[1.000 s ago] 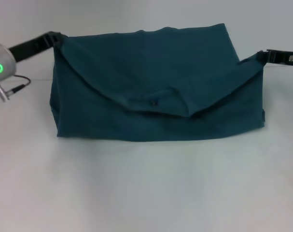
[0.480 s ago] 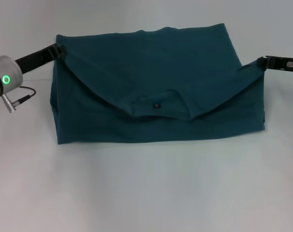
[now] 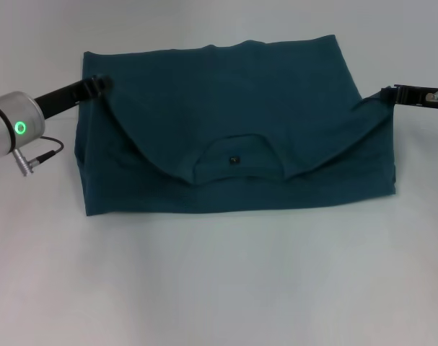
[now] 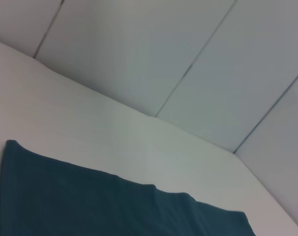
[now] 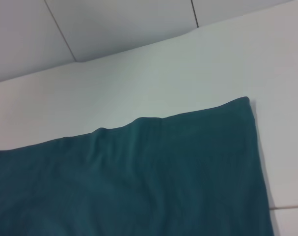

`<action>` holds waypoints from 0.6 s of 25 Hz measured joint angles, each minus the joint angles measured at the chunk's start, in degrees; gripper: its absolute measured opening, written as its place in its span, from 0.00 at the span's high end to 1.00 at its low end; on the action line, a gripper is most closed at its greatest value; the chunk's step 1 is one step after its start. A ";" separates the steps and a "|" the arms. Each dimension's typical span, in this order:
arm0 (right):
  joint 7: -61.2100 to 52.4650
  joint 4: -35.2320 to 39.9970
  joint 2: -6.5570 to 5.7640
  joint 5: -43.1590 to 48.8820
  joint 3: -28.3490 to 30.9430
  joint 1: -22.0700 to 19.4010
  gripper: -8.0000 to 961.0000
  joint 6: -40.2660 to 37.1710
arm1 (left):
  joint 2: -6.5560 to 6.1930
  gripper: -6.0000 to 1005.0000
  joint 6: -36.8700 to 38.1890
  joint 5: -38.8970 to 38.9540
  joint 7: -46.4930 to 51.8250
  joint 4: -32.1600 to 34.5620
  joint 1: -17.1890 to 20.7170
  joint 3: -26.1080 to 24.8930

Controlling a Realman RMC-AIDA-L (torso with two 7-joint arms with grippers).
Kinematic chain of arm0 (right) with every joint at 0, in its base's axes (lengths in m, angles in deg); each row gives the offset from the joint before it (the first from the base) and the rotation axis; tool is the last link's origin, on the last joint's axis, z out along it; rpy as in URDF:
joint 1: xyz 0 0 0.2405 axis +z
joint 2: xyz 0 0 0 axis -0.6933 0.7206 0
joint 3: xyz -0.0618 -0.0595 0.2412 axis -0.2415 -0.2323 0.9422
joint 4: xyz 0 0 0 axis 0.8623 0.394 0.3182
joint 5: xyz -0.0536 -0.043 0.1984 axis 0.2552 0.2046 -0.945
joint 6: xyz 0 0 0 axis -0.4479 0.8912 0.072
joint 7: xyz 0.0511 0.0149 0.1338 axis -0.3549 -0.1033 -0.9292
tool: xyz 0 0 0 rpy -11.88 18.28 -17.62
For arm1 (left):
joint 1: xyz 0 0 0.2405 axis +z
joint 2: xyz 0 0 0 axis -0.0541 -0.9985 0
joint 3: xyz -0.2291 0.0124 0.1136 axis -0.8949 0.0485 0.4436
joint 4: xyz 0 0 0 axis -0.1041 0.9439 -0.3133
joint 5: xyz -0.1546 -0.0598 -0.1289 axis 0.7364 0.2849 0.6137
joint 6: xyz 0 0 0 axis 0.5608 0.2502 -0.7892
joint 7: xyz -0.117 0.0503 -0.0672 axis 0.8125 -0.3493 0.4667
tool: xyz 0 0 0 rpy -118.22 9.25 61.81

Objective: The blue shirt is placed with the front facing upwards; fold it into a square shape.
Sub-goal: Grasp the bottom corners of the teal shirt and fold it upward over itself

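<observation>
The flap's corner is over the shirt's lower layer, within that layer's edge. I should open my left gripper now, and the flap would stay there.
The blue shirt lies across the table, folded into a wide band, with an upper layer drooping toward me in a V. The collar, with its small dark tag, sits at the low point of that V. My left gripper is at the shirt's left upper corner, shut on the flap's edge. At the right side my right gripper pinches the flap's other corner, and the cloth stretches between the two. Both wrist views show only the shirt on the table, without fingers.
The white table reaches well past the shirt in front and on both sides. A cable hangs from my left wrist near the shirt's left edge. A panelled wall stands behind the table.
My left gripper has moved inward and toward me over the shirt's corner. The flap has sagged, and the collar has slid toward the front edge. The right gripper has barely shifted.
</observation>
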 joint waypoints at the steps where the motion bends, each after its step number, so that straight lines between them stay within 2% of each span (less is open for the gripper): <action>1: 0.22 0.25 0.06 0.00 -0.22 -0.08 0.94 -0.11 | 0.22 0.99 0.01 0.05 -0.62 0.08 0.04 0.51; 3: 0.28 0.44 0.10 -0.01 -0.36 -0.13 0.91 -0.01 | 0.33 0.99 -0.05 0.06 -0.70 0.22 0.04 0.65; 5: 0.28 0.88 0.12 -0.11 -0.57 -0.27 0.87 0.21 | 0.43 0.84 -0.48 0.12 -0.71 0.63 0.02 0.61; 11: 0.28 2.89 0.08 -0.32 -0.53 -0.60 0.75 1.52 | 0.28 0.64 -2.61 1.41 -1.28 1.38 0.24 0.42; 15: 0.27 3.61 -0.08 -0.34 -0.59 -0.69 0.67 1.75 | 0.12 0.55 -2.14 3.44 -1.35 2.56 1.62 0.69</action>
